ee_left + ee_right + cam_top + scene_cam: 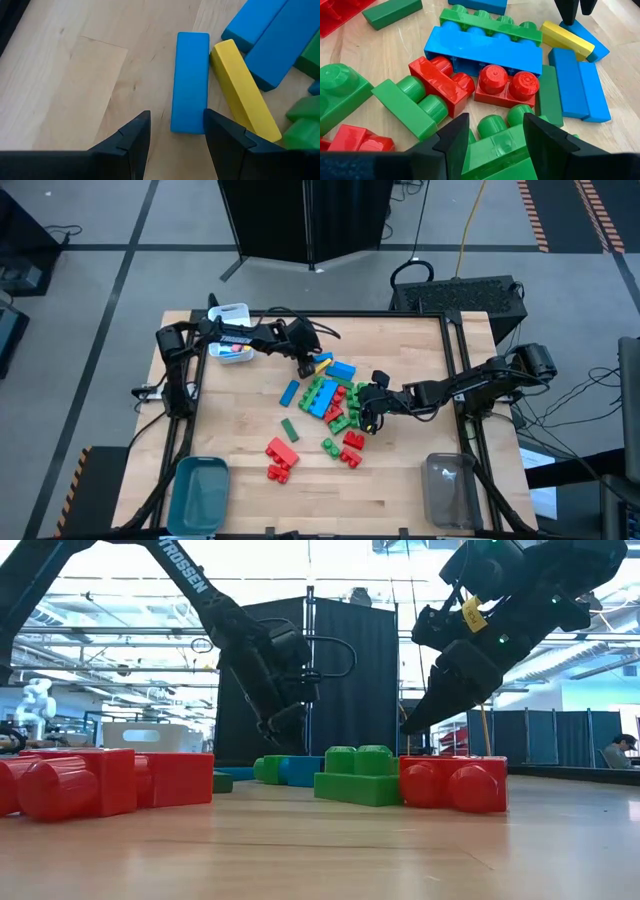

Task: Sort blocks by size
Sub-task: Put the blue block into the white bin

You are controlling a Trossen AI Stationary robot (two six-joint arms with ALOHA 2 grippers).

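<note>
I should use my left gripper next to sort the flat blue bar into the white bin, grabbing it by the long sides at its end [189, 120].
Many blocks, some studded and some smooth, red, green, blue and yellow, lie in a loose pile [330, 405] at the middle of the table. My left gripper [305, 367] is open at the pile's far-left edge. In the left wrist view its fingers [175, 135] stand on either side of the near end of a flat blue bar [190, 82], with a yellow bar [242, 90] lying against it. My right gripper [368, 412] is open at the pile's right side, with its fingers [495, 135] over a long green studded brick [495, 147].
A white bin [230, 345] holding a few blocks stands at the far left beside my left arm. A teal bin [200, 492] stands at the near left and a clear bin [450, 490] at the near right. Red bricks [280, 460] lie toward the near edge.
</note>
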